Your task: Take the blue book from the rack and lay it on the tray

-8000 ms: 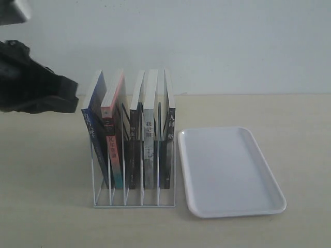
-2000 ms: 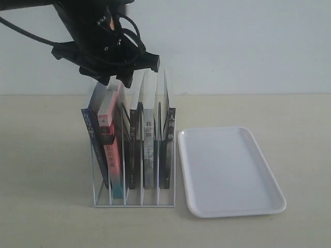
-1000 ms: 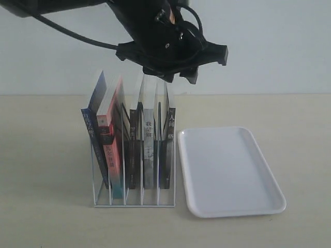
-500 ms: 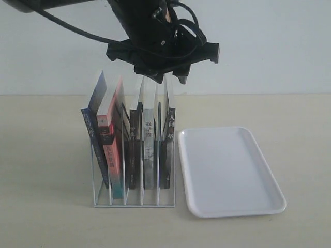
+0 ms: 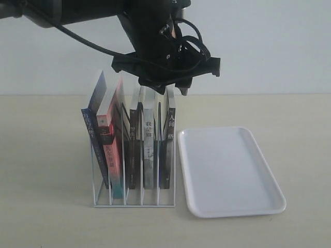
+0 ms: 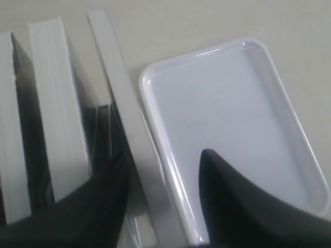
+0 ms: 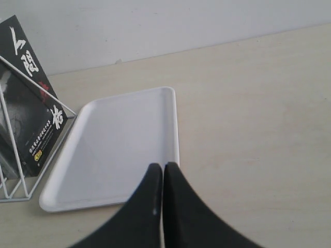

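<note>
The robot will grab the black book at the right end of the rack by its top page edge with its left gripper next, as the open fingers are right over that book.
The blue book (image 5: 92, 139) leans in the leftmost slot of the white wire rack (image 5: 133, 204), dark blue spine facing out. My left gripper (image 5: 169, 90) hovers open over the rack's right end, well away from that book. In the left wrist view the left gripper (image 6: 164, 155) straddles the page edge of the rightmost book (image 6: 119, 88), and the blue book is out of view there. The white tray (image 5: 230, 170) lies flat to the right of the rack, with nothing on it. My right gripper (image 7: 163, 166) is shut on nothing out in front of the tray.
A pink-red-spined book (image 5: 111, 150) stands beside the blue one, then a black-spined, a grey-spined and another black-spined book (image 5: 147, 150). The black cover of the rightmost book (image 7: 31, 103) faces the tray behind the rack's wires (image 7: 15, 170). A pale wall rises behind the beige table (image 5: 46, 206).
The left arm swept in from the left, passed over the rack's tops to its right end, and in the last half second dropped a little closer to the rightmost books.
</note>
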`<state>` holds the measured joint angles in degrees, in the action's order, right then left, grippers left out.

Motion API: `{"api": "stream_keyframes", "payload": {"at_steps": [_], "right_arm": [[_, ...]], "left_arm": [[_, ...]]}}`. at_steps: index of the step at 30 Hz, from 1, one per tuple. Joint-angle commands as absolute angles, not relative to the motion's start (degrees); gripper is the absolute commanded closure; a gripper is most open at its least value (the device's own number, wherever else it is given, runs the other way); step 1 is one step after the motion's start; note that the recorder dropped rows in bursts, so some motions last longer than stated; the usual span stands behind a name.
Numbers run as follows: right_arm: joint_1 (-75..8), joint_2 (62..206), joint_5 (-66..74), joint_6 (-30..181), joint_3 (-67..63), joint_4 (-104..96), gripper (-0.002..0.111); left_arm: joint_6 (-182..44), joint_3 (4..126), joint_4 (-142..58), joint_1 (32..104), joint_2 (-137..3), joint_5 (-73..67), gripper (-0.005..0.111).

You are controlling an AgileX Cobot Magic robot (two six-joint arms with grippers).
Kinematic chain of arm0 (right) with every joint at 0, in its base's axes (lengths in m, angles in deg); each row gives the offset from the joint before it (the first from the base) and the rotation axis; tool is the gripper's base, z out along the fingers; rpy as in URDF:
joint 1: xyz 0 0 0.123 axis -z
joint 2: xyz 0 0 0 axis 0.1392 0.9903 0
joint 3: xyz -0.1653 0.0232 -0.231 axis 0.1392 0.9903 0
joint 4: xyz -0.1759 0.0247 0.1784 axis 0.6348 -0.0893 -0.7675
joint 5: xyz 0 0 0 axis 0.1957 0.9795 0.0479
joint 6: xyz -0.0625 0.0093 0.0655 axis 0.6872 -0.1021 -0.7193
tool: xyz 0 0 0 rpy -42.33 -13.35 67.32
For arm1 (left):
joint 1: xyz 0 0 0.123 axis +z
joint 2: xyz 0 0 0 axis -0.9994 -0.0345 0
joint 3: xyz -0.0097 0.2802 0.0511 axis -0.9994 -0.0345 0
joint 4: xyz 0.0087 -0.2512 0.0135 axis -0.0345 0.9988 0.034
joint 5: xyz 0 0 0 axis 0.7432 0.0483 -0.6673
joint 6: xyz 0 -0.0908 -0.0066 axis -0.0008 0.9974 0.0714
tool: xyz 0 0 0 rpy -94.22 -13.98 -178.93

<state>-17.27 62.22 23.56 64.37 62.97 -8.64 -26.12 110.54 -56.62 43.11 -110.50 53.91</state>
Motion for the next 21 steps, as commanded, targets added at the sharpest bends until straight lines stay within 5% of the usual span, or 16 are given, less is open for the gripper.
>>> {"api": "stream_keyframes", "payload": {"at_steps": [1,21], "right_arm": [[-17.1,61.9,23.0,64.6,62.9,-8.5,0.108],[-17.1,61.9,23.0,64.6,62.9,-8.5,0.108]], "left_arm": [[-25.4,110.9,-56.4,42.9,-110.9,54.6,0.066],[-23.9,110.9,-57.3,42.9,-113.1,55.2,0.066]]}}
